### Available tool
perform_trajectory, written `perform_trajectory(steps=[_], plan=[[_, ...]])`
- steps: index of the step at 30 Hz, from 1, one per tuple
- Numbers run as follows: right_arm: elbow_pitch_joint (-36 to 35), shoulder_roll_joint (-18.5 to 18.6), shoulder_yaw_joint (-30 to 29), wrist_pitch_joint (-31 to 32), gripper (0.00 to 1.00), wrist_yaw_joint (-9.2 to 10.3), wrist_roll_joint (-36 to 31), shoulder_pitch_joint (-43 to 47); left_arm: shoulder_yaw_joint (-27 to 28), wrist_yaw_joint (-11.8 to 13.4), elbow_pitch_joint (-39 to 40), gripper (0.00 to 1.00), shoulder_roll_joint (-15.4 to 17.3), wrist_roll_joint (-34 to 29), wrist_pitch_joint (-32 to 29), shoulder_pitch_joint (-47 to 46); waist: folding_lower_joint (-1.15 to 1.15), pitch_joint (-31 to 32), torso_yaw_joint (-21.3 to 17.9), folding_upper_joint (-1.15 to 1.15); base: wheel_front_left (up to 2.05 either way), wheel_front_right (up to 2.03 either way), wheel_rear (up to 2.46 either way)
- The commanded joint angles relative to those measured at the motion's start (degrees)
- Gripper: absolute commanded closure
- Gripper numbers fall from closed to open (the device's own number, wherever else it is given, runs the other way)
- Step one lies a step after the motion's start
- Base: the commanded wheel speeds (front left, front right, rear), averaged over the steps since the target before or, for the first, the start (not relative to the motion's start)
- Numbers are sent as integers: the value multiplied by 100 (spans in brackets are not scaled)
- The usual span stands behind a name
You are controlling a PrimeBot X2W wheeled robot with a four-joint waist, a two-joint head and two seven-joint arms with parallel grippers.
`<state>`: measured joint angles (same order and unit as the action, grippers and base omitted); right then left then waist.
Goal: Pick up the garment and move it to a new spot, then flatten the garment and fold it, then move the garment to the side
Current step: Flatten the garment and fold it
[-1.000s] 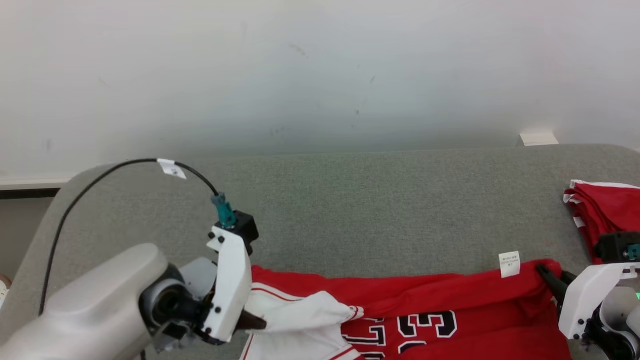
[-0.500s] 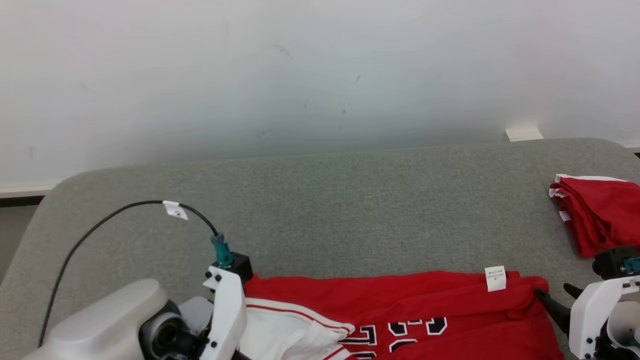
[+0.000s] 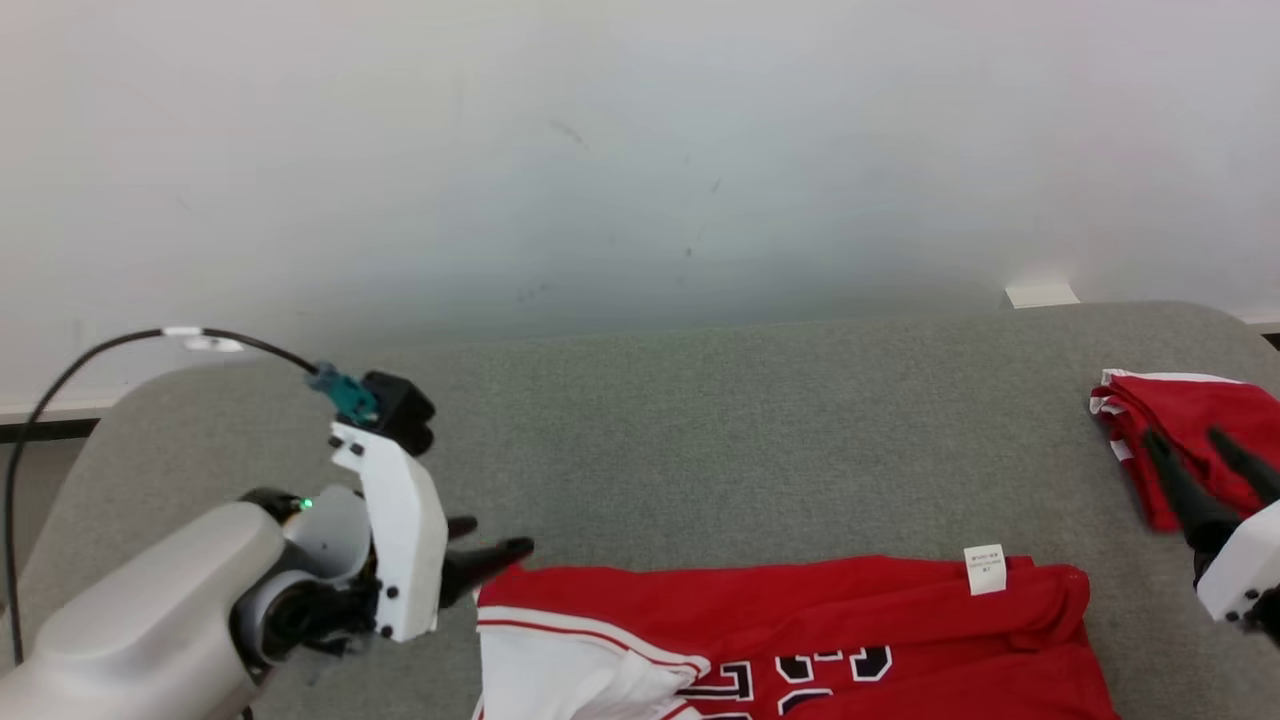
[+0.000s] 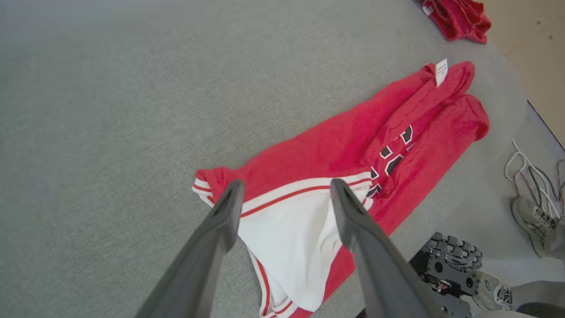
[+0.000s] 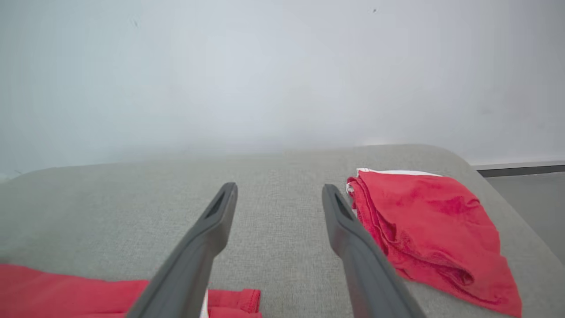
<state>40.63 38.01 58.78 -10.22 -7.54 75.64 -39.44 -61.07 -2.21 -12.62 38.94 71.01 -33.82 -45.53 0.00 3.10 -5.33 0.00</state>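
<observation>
My right gripper pinches the jersey (image 3: 800, 610) by its raised fold at its hem (image 3: 1046, 608) next, to fold the hem over toward the white sleeves.
The red jersey (image 3: 800, 610) with white trim and dark numbers lies folded lengthwise on the grey table (image 3: 750, 430), near its front edge, a white tag (image 3: 985, 570) at its right end. My left gripper (image 3: 495, 535) hangs open just above and left of the jersey's left end; in the left wrist view the left gripper (image 4: 286, 185) stands over the white panel of the jersey (image 4: 326, 145). My right gripper (image 3: 1185, 445) is open and raised, apart from the jersey (image 5: 66, 287), with nothing between its fingers (image 5: 220, 212).
A second red garment (image 3: 1190, 420) lies folded at the table's right end, right beside my right gripper (image 5: 279, 189). A pale wall rises behind the table. The left wrist cable (image 3: 100, 345) arcs at the left. Below the table's front edge are a shoe (image 4: 534, 221) and the robot's base (image 4: 454, 260).
Both grippers have let go of the jersey's ends, opened and lifted away. The jersey stays flat on the table. The head camera has also shifted.
</observation>
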Motion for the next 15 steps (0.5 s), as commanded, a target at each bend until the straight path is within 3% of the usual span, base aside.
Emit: perform_trajectory(steps=[1,5,8,15], plan=[[-109,45,-112,-223,0,12,-22,-43,106,33,19,0,74,-179,363,120,0,24,7,0,0,0,0],[-404,27,-600,-477,0,13,-198,38,465,233,121,0,170,-492,1492,322,0,68,1,0,0,0,0],[-751,-65,-1426,-491,0,13,-603,241,699,544,206,0,294,-716,2333,595,0,78,-15,0,0,0,0],[-1689,-642,-3601,-493,0,12,-2160,1742,1280,1692,522,0,234,-1176,4392,1472,0,141,69,0,0,0,0]])
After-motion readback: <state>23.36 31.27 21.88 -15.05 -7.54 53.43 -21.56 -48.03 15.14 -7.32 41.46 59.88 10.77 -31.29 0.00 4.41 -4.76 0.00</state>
